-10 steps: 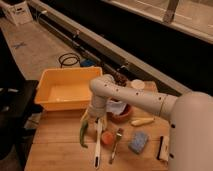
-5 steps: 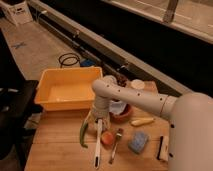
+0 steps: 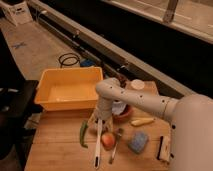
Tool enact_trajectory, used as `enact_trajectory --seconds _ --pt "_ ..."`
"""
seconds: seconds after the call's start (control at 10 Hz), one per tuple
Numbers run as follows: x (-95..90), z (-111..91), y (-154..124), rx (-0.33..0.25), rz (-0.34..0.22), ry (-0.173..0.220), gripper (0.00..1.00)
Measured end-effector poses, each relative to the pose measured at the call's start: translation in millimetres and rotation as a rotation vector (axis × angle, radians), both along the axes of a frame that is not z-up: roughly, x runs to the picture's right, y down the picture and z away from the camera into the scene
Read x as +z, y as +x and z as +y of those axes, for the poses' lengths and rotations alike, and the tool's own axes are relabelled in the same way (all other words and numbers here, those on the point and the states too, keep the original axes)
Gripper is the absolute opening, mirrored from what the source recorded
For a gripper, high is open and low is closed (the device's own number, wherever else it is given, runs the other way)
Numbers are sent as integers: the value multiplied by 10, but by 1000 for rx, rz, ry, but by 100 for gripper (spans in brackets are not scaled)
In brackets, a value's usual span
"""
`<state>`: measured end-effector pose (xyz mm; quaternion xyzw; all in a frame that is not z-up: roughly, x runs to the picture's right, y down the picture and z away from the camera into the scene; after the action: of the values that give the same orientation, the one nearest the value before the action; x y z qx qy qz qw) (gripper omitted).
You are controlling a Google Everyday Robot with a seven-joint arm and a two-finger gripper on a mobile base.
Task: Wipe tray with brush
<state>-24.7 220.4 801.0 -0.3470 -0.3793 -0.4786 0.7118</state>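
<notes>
The brush has to wipe the yellow tray [image 3: 48,77], so the robot's gripper will grab it by its white handle [image 3: 98,144] next.
The yellow tray [image 3: 48,77] stands at the back left of the wooden table and looks empty. The white-handled brush [image 3: 98,144] lies on the table in front of the tray's right corner, pointing toward the front edge. My gripper [image 3: 99,123] hangs straight down over the far end of the brush handle. Its fingers are spread on either side of the handle, and the brush still rests on the wood. The arm reaches in from the right.
A green pepper [image 3: 82,134] lies left of the brush. A reddish apple [image 3: 107,141] and a silver fork [image 3: 114,146] lie right of it. Further right are a brown bowl [image 3: 123,114], a yellow banana-like piece [image 3: 142,121], a blue sponge [image 3: 138,142] and a black-and-white block [image 3: 163,148].
My gripper has shifted slightly to the right and settled over the brush handle. The brush and the other things have not moved.
</notes>
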Motion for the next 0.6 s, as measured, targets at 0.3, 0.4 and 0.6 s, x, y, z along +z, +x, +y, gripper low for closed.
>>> enact_trajectory --seconds 0.3,0.4,0.6 --pt "-17 87 -2 16 -4 -21 80" --pt "-17 116 -39 19 -11 -27 80" --pt "-34 183 -89 23 -21 -42 80"
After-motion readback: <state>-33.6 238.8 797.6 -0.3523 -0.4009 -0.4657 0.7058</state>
